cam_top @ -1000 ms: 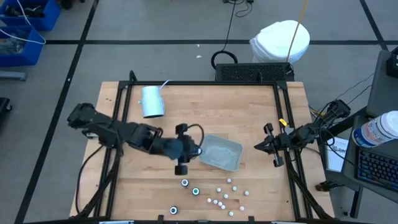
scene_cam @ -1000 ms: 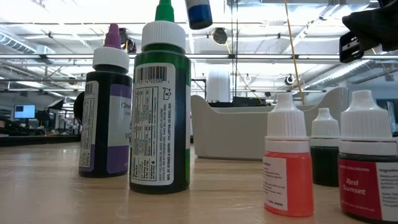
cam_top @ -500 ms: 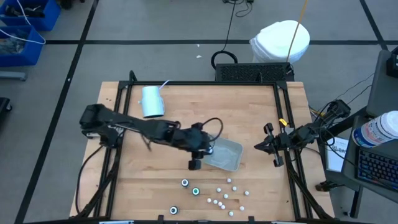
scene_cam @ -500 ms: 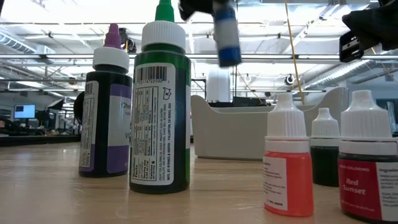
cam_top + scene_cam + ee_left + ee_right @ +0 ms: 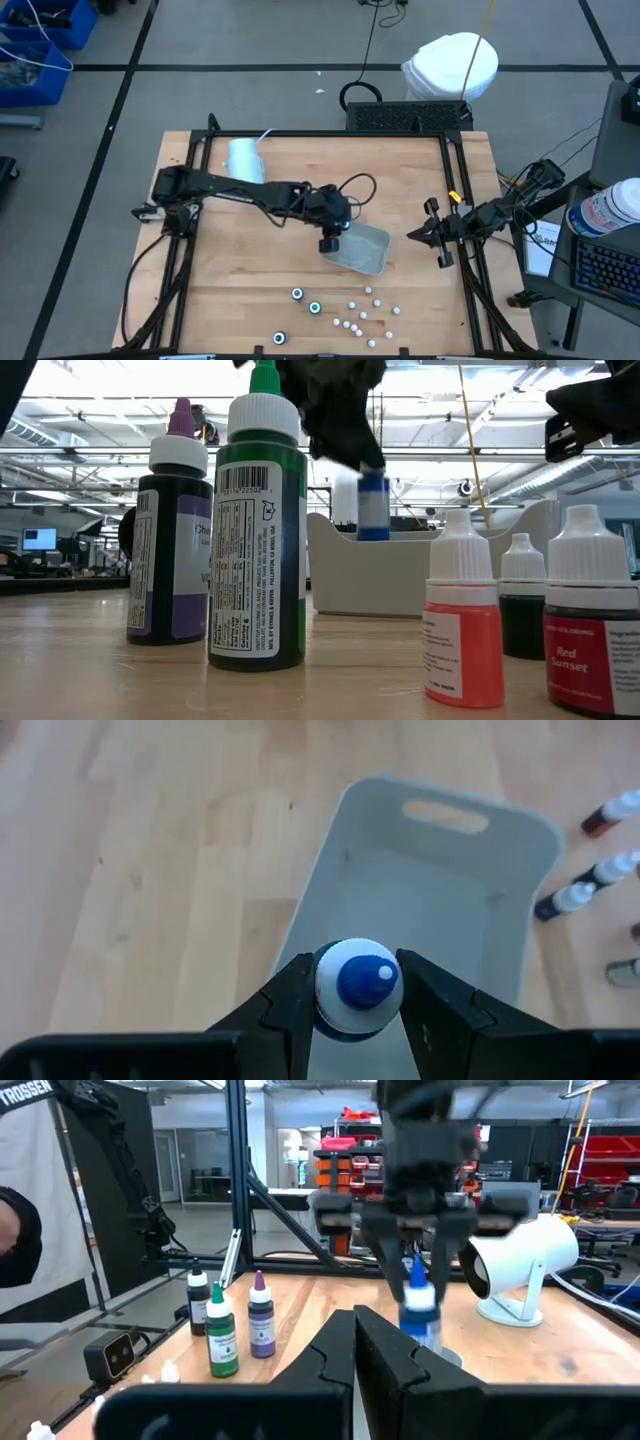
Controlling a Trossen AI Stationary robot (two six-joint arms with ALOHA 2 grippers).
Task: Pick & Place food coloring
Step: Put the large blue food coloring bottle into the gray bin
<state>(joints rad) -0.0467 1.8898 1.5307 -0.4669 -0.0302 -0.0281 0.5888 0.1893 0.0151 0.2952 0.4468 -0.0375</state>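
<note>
My left gripper needs to hold on to the blue-tipped bottle (image 5: 358, 988) and lower it about 6 cm toward the bottom of the grey tray before letting go. In the left wrist view, the bottle is above the bottom of the tray.
My left gripper (image 5: 328, 241) is shut on a blue food coloring bottle (image 5: 358, 986) with a white cap, above the left end of the translucent grey tray (image 5: 366, 252). The low view shows that bottle (image 5: 373, 506) hanging under the gripper behind the tray's near wall (image 5: 400, 565). The remaining food coloring stands upright on the table near the near edge: dark round bottles (image 5: 297, 293) and small white-capped ones (image 5: 360, 312). A green bottle (image 5: 255, 530) and a purple one (image 5: 170, 530) stand close to the low camera. My right gripper (image 5: 425, 236) waits shut by the table's right edge. My left gripper pinches the blue bottle's white cap (image 5: 332, 982) between its two fingers, one on each side. The fingers (image 5: 290, 1005) come from above, pointing down. The bottle hangs upright below them, its blue body (image 5: 373, 520) over the tray's left end.
A pale blue lamp-like cylinder stands on a round base near the table's far left corner. Bare wood lies between the lamp-like cylinder and the tray. Small bottles, an orange one (image 5: 462, 622) and a red one (image 5: 590, 635), stand near the near edge. Metal frame rails run along both table sides.
My left gripper has carried the blue bottle from the bottles near the near edge toward the right and far side, over the tray's left end, and has come down. The bottle stays upright in the shut fingers.
</note>
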